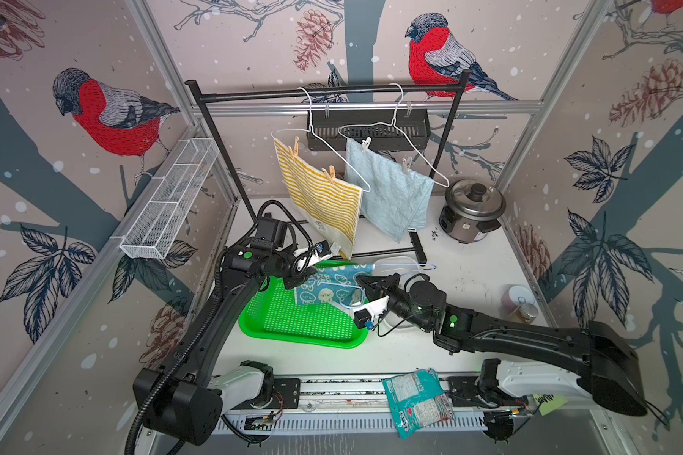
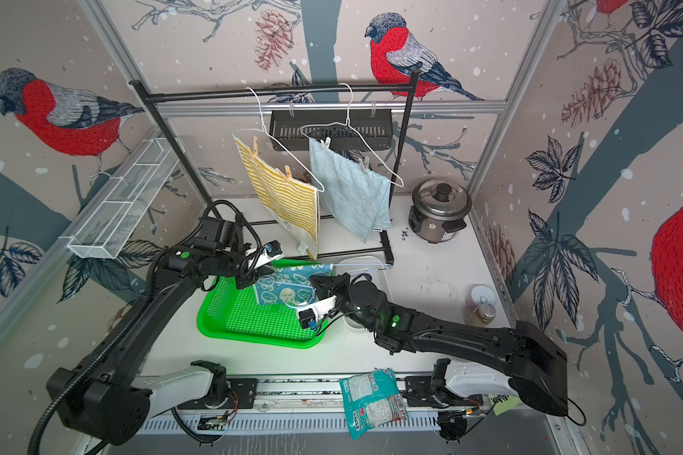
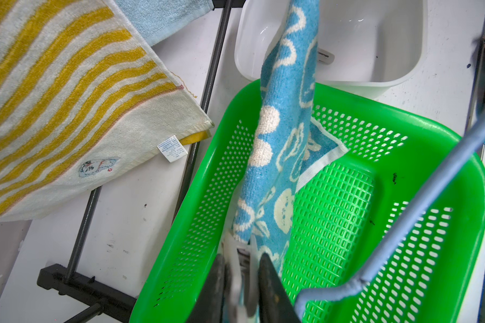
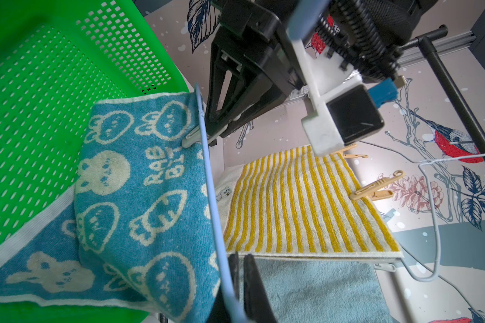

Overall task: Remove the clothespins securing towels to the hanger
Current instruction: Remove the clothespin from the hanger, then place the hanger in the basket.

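My fingers are holding the hanger's wire [image 4: 210, 167] high above the bottom of the basket. My right gripper should keep its hold on the hanger and lower it about 9 cm first, then let go once it is lying in the green basket.
The teal towel [image 1: 332, 289] [image 3: 280, 156] with white rabbits hangs from a pale-blue hanger [image 1: 405, 267] [image 4: 213, 212] into the green basket [image 1: 292, 327]. My left gripper [image 3: 242, 256] [image 1: 312, 272] is shut on a pale plastic clothespin [image 3: 244, 268] [image 4: 191, 139] that pins this towel to the hanger wire. My right gripper [image 4: 240, 258] [image 1: 361, 281] is shut on the hanger's wire at the other side. Behind, a yellow-striped towel [image 1: 320, 197] carries two tan clothespins [image 1: 329, 173]. A light-blue towel [image 1: 391, 193] carries two white clothespins [image 1: 407, 164]. Both hang on white hangers from the black rack [image 1: 324, 92].
A white bin [image 3: 361, 42] to the right of the green basket holds one loose clothespin [image 3: 325, 56]. A rice cooker [image 1: 474, 208] stands at the back right and a jar [image 1: 523, 311] at the right wall. A wire shelf [image 1: 170, 205] is on the left wall. A snack packet [image 1: 416, 402] lies at the front.
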You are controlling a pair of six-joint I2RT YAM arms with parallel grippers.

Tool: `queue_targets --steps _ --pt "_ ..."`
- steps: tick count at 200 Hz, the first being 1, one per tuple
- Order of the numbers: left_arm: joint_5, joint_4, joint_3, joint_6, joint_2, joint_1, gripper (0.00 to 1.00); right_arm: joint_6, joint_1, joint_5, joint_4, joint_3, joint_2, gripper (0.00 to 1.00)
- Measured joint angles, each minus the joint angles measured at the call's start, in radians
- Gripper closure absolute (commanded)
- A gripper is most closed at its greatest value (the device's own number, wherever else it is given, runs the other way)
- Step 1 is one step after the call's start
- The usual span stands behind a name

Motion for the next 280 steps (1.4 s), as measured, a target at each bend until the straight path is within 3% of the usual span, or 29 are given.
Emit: queue_targets --steps 37,125,177,243,280 --pt "0.013 0.0 0.003 0.0 -0.003 0.0 0.96 0.007 0.0 0.0 0.0 0.0 0.006 1.0" --pt "-0.005 0.0 0.019 0.0 -0.044 0.0 1.0 0.045 -0.001 0.009 -0.005 0.018 0.036 1.0" --pt "-0.028 0.021 0.077 -0.039 -0.159 0.0 1.0 0.087 -0.001 0.006 -0.034 0.055 0.05 1.0" --pt "-0.2 0.258 0.014 -0.267 -0.37 0.0 1.0 0.266 0.014 -0.068 -0.168 0.184 0.065 1.0" --pt "-0.246 0.393 0.022 -0.376 -0.43 0.0 1.0 0.42 0.024 -0.098 -0.235 0.266 0.164 1.0"
